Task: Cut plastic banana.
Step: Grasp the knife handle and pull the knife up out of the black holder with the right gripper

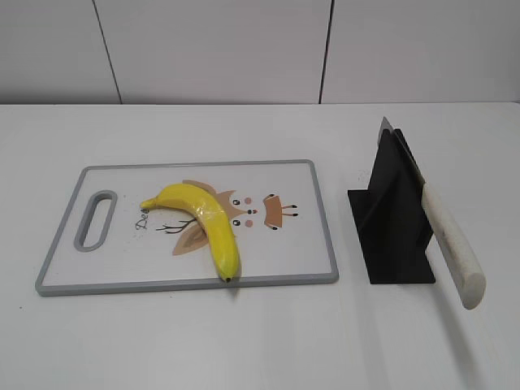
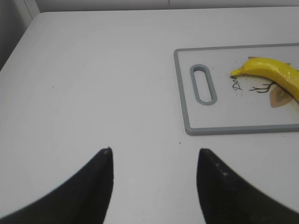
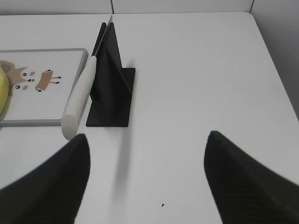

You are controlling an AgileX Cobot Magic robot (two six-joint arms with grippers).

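The black stand encloses the knife's blade, and only the white handle [image 1: 453, 244] of the knife sticks out free, so my right gripper will grab it there next.
The glossy yellow plastic banana [image 1: 207, 223] lies whole on the grey-rimmed cutting board [image 1: 309, 275], its dark tip at the board's front edge. It also shows in the left wrist view [image 2: 273, 72] and as a sliver in the right wrist view [image 3: 3, 88]. A knife with a white handle [image 1: 453, 244] leans in a black stand [image 1: 390, 223]; the handle also shows in the right wrist view [image 3: 80, 97]. My left gripper [image 2: 154, 151] is open and empty over bare table left of the board. My right gripper [image 3: 147, 136] is open and empty, in front of the stand.
The board has a slot handle [image 1: 95, 219] at its left end and a printed animal drawing. The white table [image 1: 260, 341] runs back to a white panelled wall. The table's right edge shows in the right wrist view [image 3: 275, 60].
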